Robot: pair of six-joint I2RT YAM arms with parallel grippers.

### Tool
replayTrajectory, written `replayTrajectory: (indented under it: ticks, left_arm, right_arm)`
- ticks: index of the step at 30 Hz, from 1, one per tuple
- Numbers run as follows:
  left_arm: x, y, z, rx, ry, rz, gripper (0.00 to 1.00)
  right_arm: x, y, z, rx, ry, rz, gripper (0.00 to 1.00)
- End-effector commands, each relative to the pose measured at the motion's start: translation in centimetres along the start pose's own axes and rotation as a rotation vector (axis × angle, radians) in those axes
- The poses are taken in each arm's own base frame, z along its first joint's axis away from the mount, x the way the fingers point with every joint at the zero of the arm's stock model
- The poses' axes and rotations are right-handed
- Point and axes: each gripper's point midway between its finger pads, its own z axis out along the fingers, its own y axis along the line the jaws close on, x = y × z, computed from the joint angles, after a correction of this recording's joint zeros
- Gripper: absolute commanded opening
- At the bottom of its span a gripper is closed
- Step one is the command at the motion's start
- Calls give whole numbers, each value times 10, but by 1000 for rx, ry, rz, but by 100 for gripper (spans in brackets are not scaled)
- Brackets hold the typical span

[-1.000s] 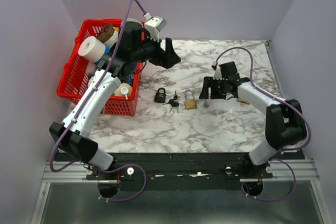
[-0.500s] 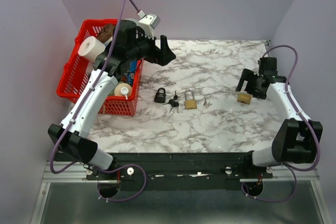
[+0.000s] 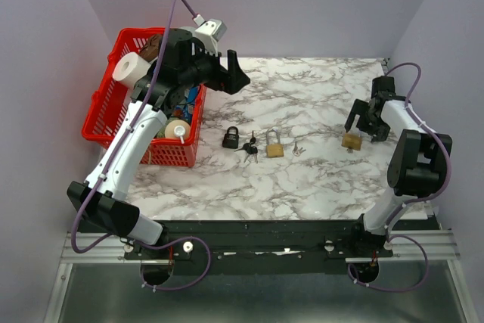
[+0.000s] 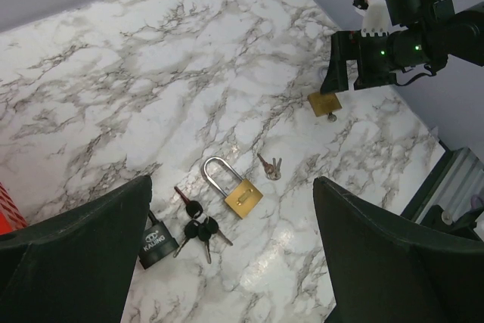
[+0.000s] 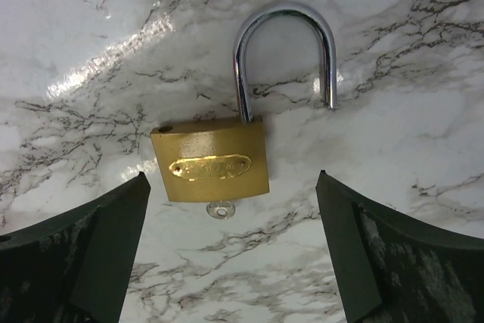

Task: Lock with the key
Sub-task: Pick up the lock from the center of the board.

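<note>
My right gripper should next grab the brass padlock by the sides of its body. This leaves the shackle and the key free for locking.
A brass padlock lies flat on the marble at the right, its shackle sprung open and a key stuck in its underside. My right gripper hovers just above it, open, its fingers on either side of the lock and clear of it. My left gripper hangs open and empty high over the table's back left. Below it lie a black padlock, a bunch of black-headed keys, a second brass padlock and small silver keys.
A red basket full of assorted items stands at the left, beside the left arm. The table's right edge and the side wall run close to the right gripper. Bare marble lies in front of the locks.
The right arm has swung from beside the small silver keys in the middle to over the right-hand brass padlock, its jaws spreading wider. The left gripper drew back a little toward the basket.
</note>
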Motion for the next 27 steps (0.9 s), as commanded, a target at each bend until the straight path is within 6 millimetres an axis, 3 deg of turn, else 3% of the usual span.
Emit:
replayTrajectory:
  ticks: [1,9,15,27]
  left_arm:
    - [0,7,-8,-29,-8,0,96]
    - [0,13,-3,-34,-6,-27,97]
    - [6,17,1,-29,9,-55,99]
    - [8,22,2,-32,12,-77,99]
  right_arm:
    - [-9,0,9,21,1,1,100]
    - [29,-4,24,24,94,-44,100]
    - [28,9,29,15,77,-103,100]
    - [37,13,38,14,121,-116,100]
